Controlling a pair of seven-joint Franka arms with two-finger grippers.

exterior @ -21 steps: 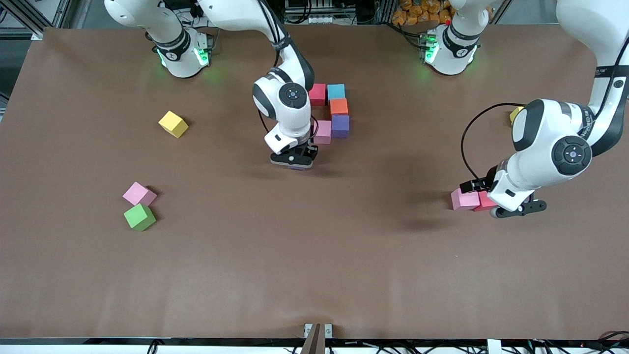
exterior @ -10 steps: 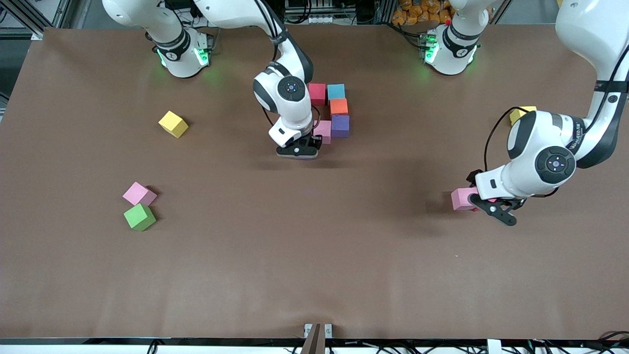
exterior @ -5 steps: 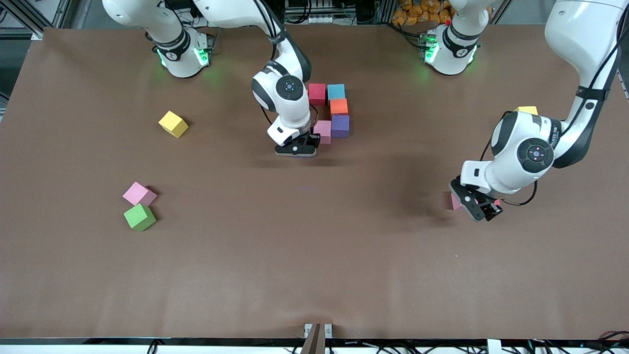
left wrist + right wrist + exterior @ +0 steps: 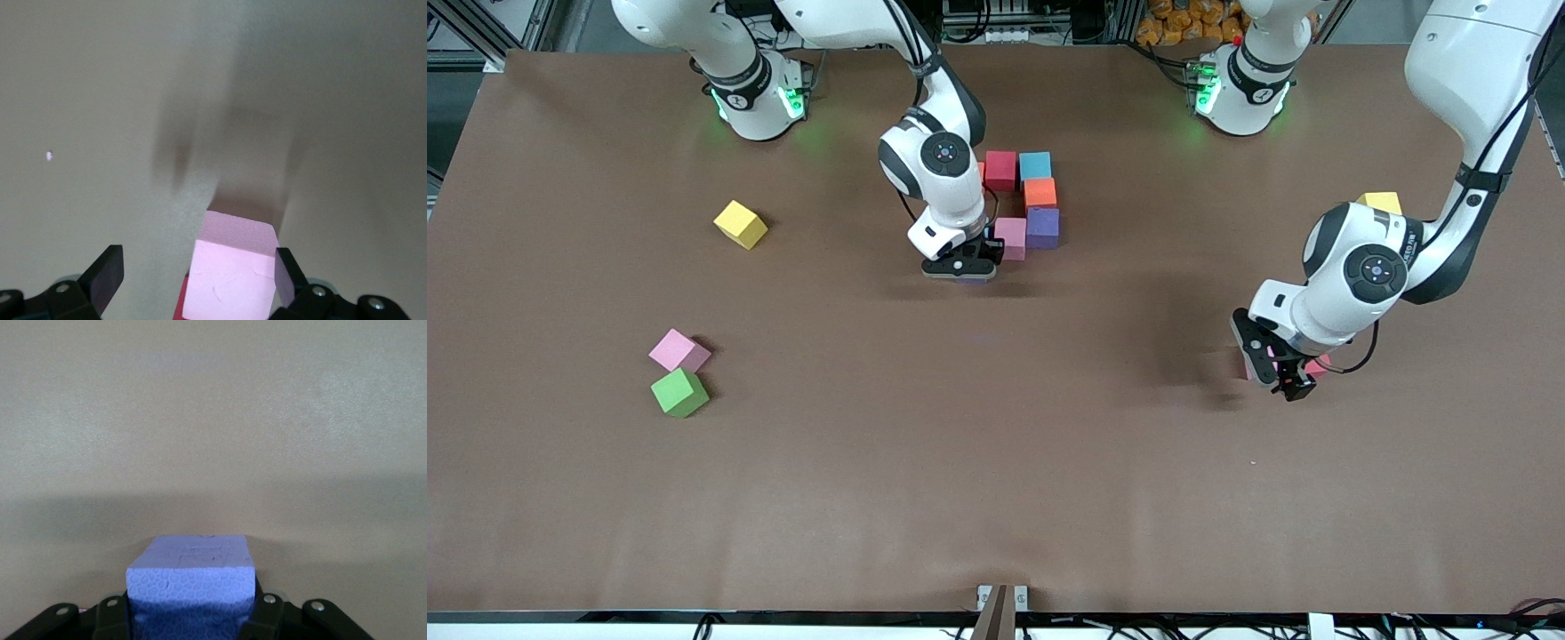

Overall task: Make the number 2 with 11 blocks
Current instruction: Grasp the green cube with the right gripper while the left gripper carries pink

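Note:
I should open my right gripper, because the purple block's lower edge (image 4: 973, 282) (image 4: 200, 537) between its fingers meets its shadow on the tabletop and the block would stay there.
Blocks sit together mid-table: red (image 4: 1001, 171), light blue (image 4: 1035, 165), orange (image 4: 1040, 192), purple (image 4: 1042, 227) and pink (image 4: 1011, 237). Right beside that pink one, my right gripper (image 4: 960, 269) is shut on another purple block (image 4: 191, 570). My left gripper (image 4: 1279, 369) is open and low near the left arm's end. Its fingers straddle a pink block (image 4: 233, 273), with one finger (image 4: 285, 273) close against the block's side. A red block (image 4: 1316, 365) lies against that pink block. A pink block (image 4: 679, 350) and a green block (image 4: 679, 392) lie toward the right arm's end.
One yellow cube (image 4: 740, 223) rests toward the right arm's end. Another yellow cube (image 4: 1380, 201) peeks out by the left arm's forearm. Brown table (image 4: 996, 462) stretches wide nearer the front camera.
The right gripper has carried the purple block toward the bases, up beside the group's pink block. The left gripper has swung and turned over the pink block, which is now between its open fingers.

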